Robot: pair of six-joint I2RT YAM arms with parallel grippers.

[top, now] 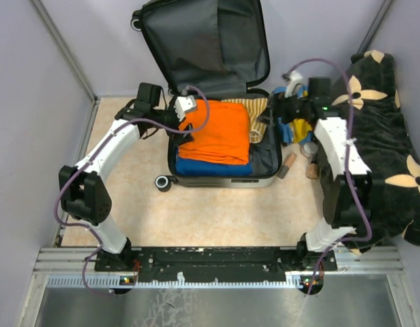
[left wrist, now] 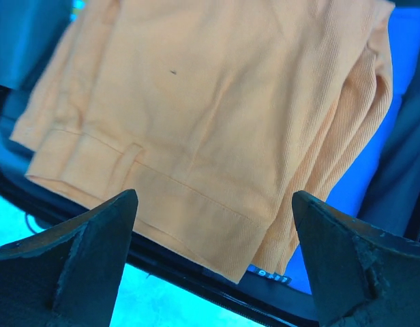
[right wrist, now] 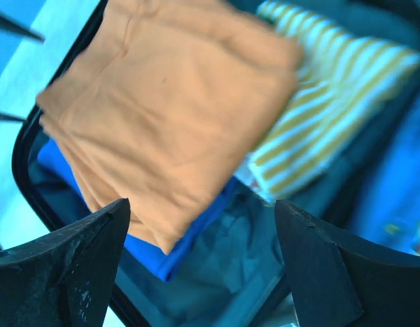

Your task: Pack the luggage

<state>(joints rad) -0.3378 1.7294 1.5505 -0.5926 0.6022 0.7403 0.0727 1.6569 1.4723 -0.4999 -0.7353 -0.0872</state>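
Note:
My right gripper needs to grab the brown bottle by its middle (top: 287, 165) next. Then both ends are free to fit into the luggage (top: 223, 182).
The luggage (top: 223, 182) lies open on the floor, its grey-lined lid (top: 203, 41) standing up at the back. Inside, a folded orange garment (top: 213, 133) lies on a blue garment (top: 213, 167), with a yellow-striped cloth (top: 259, 126) at the right. My left gripper (top: 185, 109) is open and empty above the case's left rim; its wrist view shows the orange garment (left wrist: 210, 116) and the black rim (left wrist: 196, 262) between the fingers. My right gripper (top: 281, 112) is open and empty over the case's right side, above the orange garment (right wrist: 169, 109), striped cloth (right wrist: 326, 109) and grey lining (right wrist: 244, 252).
A big black flower-patterned cushion (top: 380, 136) lies along the right wall. Small items lie on the floor between case and cushion: blue and yellow things (top: 295, 128) and two brown bottle-like pieces (top: 290, 163). Grey walls enclose the floor on the left and at the back.

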